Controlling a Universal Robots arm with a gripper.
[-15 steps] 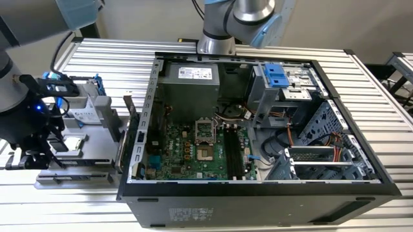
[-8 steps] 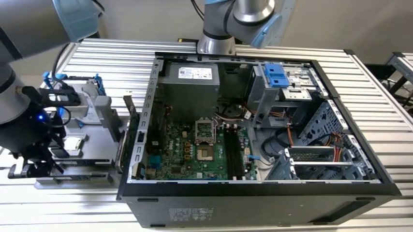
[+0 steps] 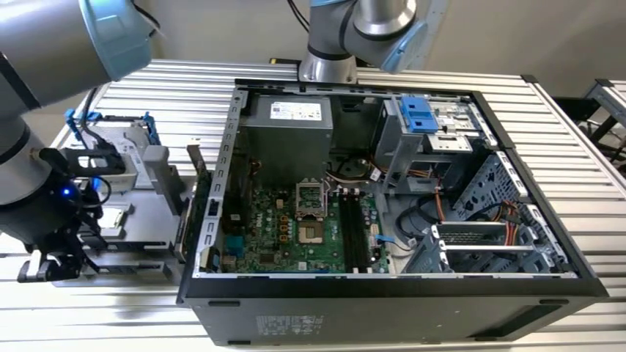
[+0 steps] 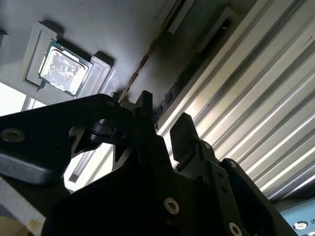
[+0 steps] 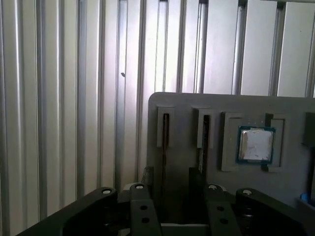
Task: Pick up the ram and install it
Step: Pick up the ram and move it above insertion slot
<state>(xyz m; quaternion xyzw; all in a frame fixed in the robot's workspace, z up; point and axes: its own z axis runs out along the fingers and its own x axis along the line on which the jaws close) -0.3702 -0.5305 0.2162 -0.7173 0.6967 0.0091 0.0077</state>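
Note:
The end of the ram (image 5: pixel 165 142) is wrapped by the tray's slot block, so my gripper will hold the ram by its exposed middle (image 5: pixel 164 185), where both its sides are free.
The ram (image 5: pixel 165 142) stands on edge in a slot of the grey parts tray (image 5: pixel 187 105), so I see just its thin dark edge. In the second wrist view that ram (image 4: pixel 147 54) is a dark strip with chips running along the tray's edge. My gripper (image 5: pixel 172 174) hangs over the slot, open, one finger on each side of the ram's line and nothing clamped; its black fingers (image 4: pixel 145 110) show a clear gap. In the exterior view my gripper (image 3: pixel 49 265) is low at the left, over the tray (image 3: pixel 146 246) beside the open computer case (image 3: pixel 391 286).
A second slot (image 5: pixel 203 132) lies next to the first. A square silver processor chip (image 5: pixel 255 145) sits in its recess. A hard drive with blue brackets (image 3: pixel 110 139) stands at the tray's far end. The motherboard's long memory slots (image 3: pixel 352 227) lie inside the case.

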